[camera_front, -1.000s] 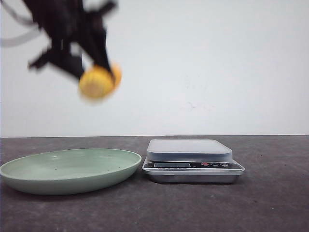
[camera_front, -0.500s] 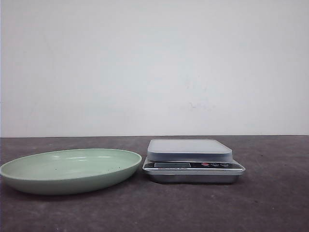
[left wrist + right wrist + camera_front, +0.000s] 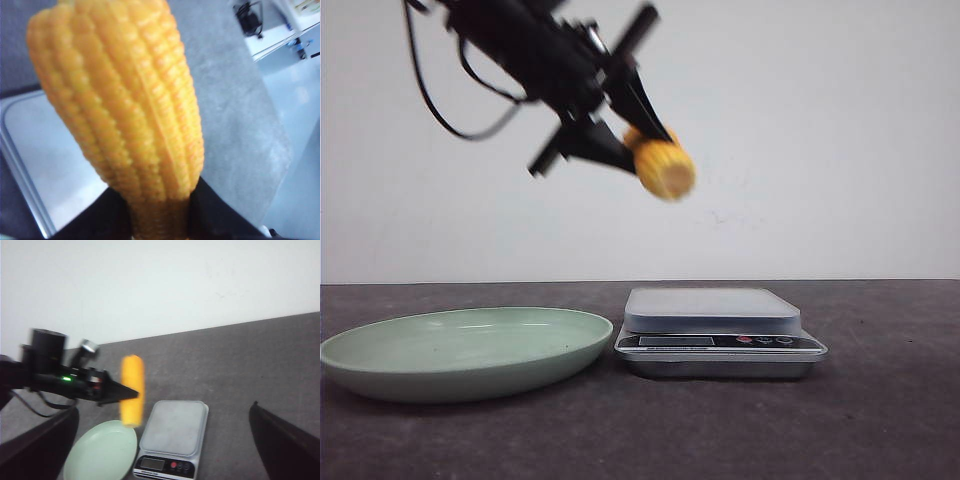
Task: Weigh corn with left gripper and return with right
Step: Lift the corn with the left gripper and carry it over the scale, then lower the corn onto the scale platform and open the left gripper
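Observation:
My left gripper holds the corn high above the scale's grey platform, so the corn would drop if I opened now. My left gripper should first move the corn across, toward the middle of the platform, and down onto it before it lets go.
My left gripper (image 3: 638, 142) is shut on the corn (image 3: 663, 166), a yellow-orange cob with ridged kernel rows, and holds it high in the air above the left part of the scale's platform. The corn fills the left wrist view (image 3: 120, 100), its base clamped between the dark fingers (image 3: 95, 215). It also shows in the right wrist view (image 3: 132, 390). The scale (image 3: 712, 312), silver with a grey platform, stands empty on the table, also in the right wrist view (image 3: 175, 430). My right gripper (image 3: 162, 440) is open and empty, high above the table.
A pale green plate (image 3: 380, 355) lies empty left of the scale, also in the right wrist view (image 3: 102, 455). The dark grey tabletop (image 3: 880, 420) runs back to a white wall.
The left arm with the corn was at the upper left a second ago, was out of the front view half a second ago, and is now back in, further right, near above the scale's left side.

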